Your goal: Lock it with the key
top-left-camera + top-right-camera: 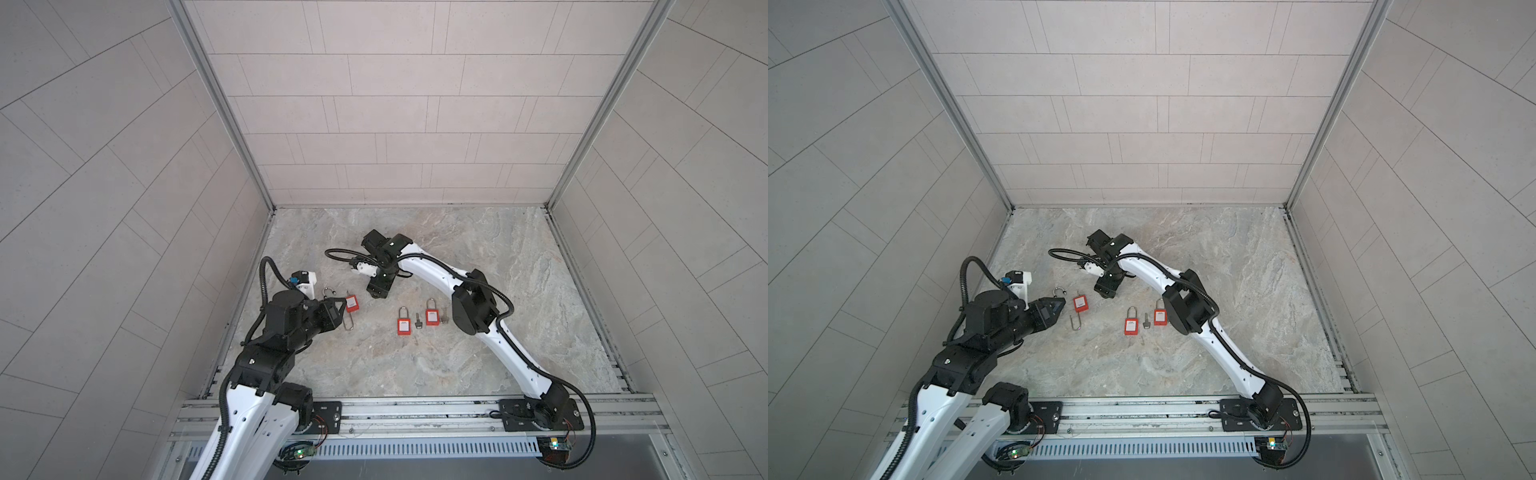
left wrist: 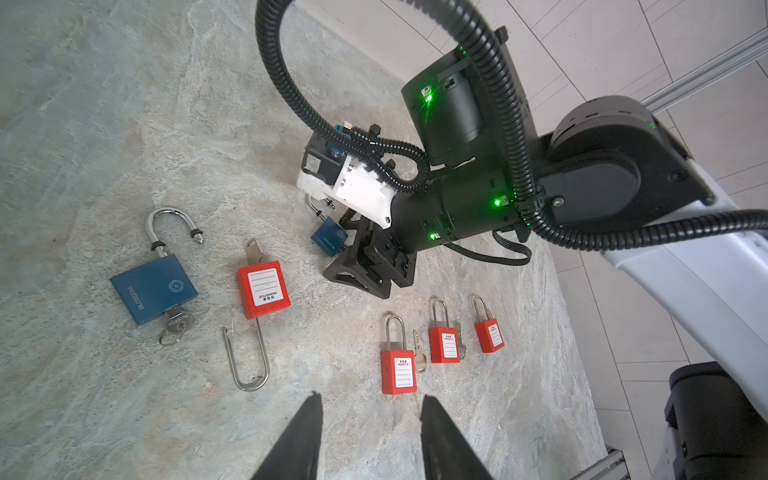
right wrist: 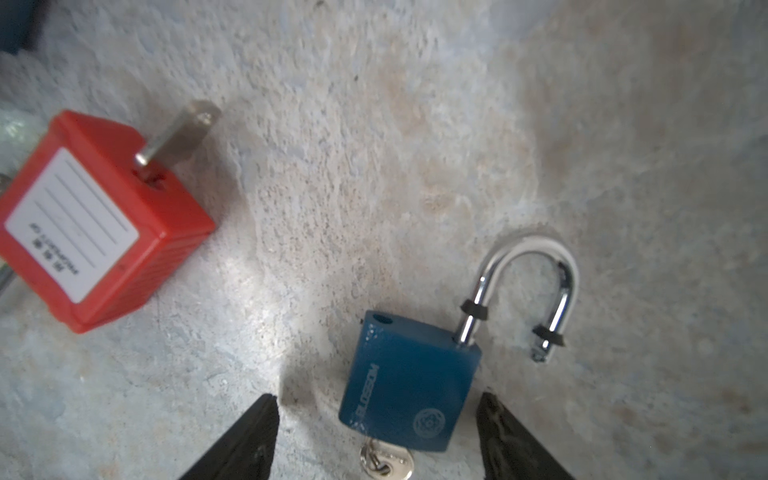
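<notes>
The robot's right gripper will hold the blue padlock (image 3: 411, 384) by opposite sides of its body, so the open shackle (image 3: 536, 286) stays free to lock.
A blue padlock (image 3: 409, 386) lies on the stone table with its chrome shackle (image 3: 536, 286) swung open and a key (image 3: 386, 461) in its base. My right gripper (image 3: 378, 399) is open, one finger on each side of the blue body, not touching it. In both top views the right gripper (image 1: 376, 293) hides this lock. A second blue padlock (image 2: 153, 286), also open with a key (image 2: 176, 324) in it, lies by a red padlock (image 2: 262, 289) with a long open shackle (image 2: 247, 357). My left gripper (image 2: 372, 397) is open and holds nothing.
Three shut red padlocks (image 2: 398, 370) (image 2: 444, 344) (image 2: 489, 336) lie in a row toward the right arm, with loose keys (image 1: 418, 322) between them. The left gripper (image 1: 341, 306) hovers by the red padlock (image 1: 352, 304). Walls enclose the table on three sides.
</notes>
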`<state>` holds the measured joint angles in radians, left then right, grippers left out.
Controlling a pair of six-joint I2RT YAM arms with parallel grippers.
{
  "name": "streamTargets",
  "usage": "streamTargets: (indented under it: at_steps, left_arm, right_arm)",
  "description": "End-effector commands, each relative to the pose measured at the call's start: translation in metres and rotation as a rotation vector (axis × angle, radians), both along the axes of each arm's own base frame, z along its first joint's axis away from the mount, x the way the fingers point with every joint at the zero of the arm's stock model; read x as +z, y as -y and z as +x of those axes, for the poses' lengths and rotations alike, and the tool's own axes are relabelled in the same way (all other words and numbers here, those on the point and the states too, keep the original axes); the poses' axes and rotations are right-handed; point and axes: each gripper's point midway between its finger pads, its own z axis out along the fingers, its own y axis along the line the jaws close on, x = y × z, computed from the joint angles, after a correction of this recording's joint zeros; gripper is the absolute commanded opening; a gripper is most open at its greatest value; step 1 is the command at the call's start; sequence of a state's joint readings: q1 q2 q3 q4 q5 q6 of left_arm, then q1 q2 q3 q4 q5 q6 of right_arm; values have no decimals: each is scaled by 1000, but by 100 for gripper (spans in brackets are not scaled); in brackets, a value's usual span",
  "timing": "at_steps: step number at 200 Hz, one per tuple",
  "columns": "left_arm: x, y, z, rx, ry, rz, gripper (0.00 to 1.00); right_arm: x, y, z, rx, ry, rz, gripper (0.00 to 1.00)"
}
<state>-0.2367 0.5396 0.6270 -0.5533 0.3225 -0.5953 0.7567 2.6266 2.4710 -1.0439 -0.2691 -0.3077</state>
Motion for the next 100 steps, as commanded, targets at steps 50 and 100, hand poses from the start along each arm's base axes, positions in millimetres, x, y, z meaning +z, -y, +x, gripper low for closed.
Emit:
streamTargets:
  at_steps: [50,100]
  left_arm:
    - [-4,0,3,14,1,-16,44]
    - [-5,0,3,13,5,-18,45]
  right_arm:
    - [-48,5,2,-104,-57,-55,67]
    - [-45,12,-4,-103,-71,-86,54]
